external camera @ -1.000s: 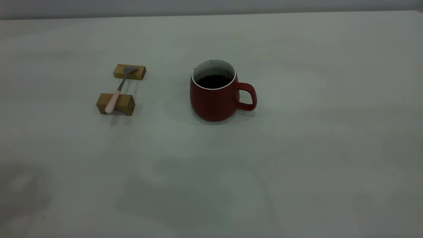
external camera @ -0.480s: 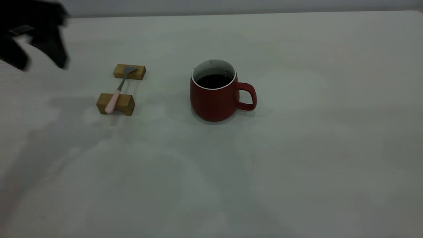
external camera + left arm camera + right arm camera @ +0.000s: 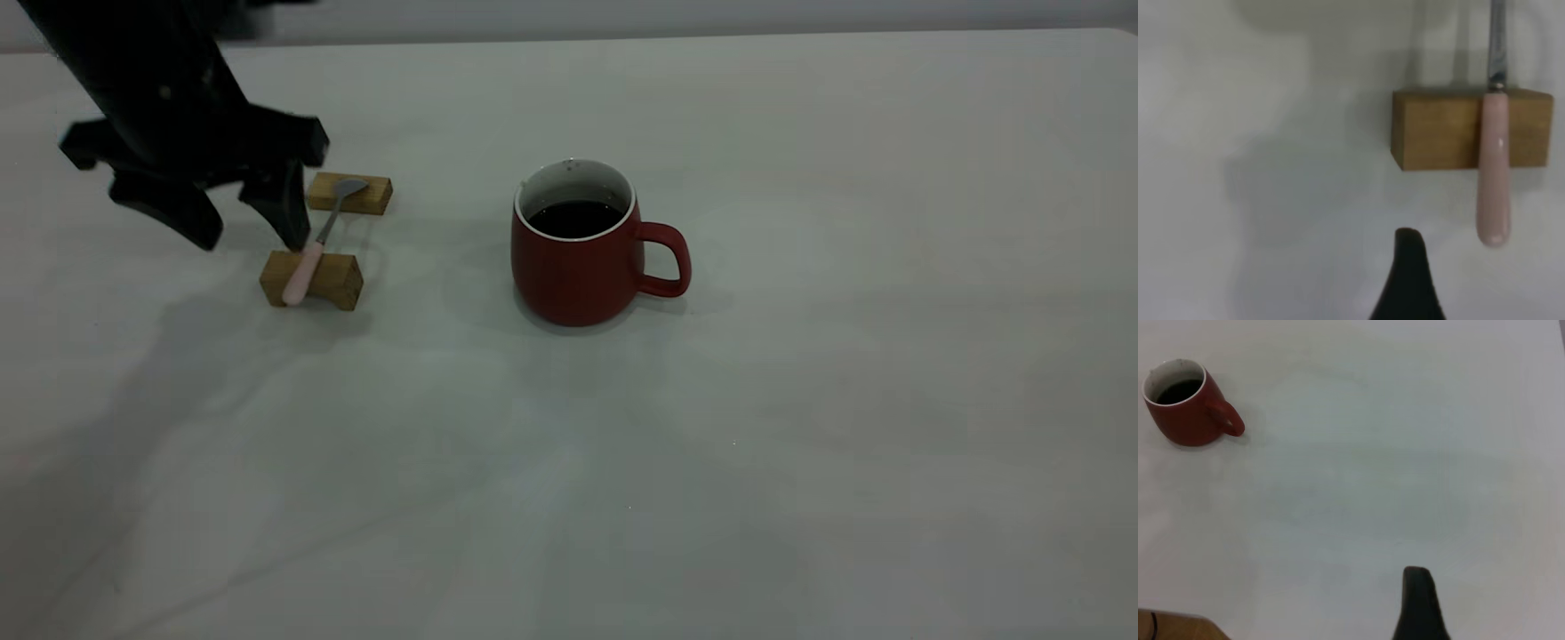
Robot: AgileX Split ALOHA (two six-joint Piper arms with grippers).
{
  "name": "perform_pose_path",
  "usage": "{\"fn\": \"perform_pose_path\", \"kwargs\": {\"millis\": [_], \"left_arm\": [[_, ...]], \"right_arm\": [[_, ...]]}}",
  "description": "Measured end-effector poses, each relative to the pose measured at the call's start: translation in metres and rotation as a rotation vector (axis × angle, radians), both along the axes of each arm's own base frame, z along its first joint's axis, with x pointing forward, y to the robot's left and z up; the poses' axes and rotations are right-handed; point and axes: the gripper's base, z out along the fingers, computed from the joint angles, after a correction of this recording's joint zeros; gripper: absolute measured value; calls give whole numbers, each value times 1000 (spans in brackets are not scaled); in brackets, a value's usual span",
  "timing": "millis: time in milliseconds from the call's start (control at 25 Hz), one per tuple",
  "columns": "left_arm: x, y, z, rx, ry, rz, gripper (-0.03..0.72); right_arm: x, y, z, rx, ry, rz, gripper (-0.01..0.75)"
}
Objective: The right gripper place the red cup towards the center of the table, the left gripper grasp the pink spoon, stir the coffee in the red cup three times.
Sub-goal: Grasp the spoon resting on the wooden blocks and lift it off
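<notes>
Next, my left gripper grabs the spoon by its pink handle, to stir the coffee in the red cup.
The pink spoon lies across two wooden blocks, its pink handle on the near block and its bowl on the far block. My left gripper hangs open just left of the spoon, fingers pointing down, one fingertip close beside the spoon's neck and nothing between the fingers. The red cup stands upright mid-table, handle to the right, with dark coffee inside. The right gripper is outside the exterior view; its wrist view shows one dark finger over bare table, far from the cup.
The pale table stretches wide around the cup. A brown wooden edge shows in a corner of the right wrist view. The left arm's shadow falls on the table in front of the blocks.
The left arm has come into the exterior view from the upper left and moved right and down to the spoon's blocks. Spoon and cup have not moved.
</notes>
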Motion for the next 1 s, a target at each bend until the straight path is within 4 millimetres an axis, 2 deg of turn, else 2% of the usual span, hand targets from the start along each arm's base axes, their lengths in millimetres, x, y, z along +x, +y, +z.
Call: {"fn": "perform_pose_path", "kwargs": {"millis": [200, 400, 920, 1000], "left_arm": [[-1, -7, -22, 0, 20, -9, 663], [-1, -9, -32, 2, 27, -15, 639], [-1, -9, -43, 2, 26, -10, 359], [0, -9, -44, 1, 20, -10, 293]], "right_arm": [[0, 0, 0, 0, 0, 0, 587], [0, 0, 0, 0, 0, 0, 587], [0, 0, 0, 0, 0, 0, 587], [0, 0, 0, 0, 0, 0, 587]]}}
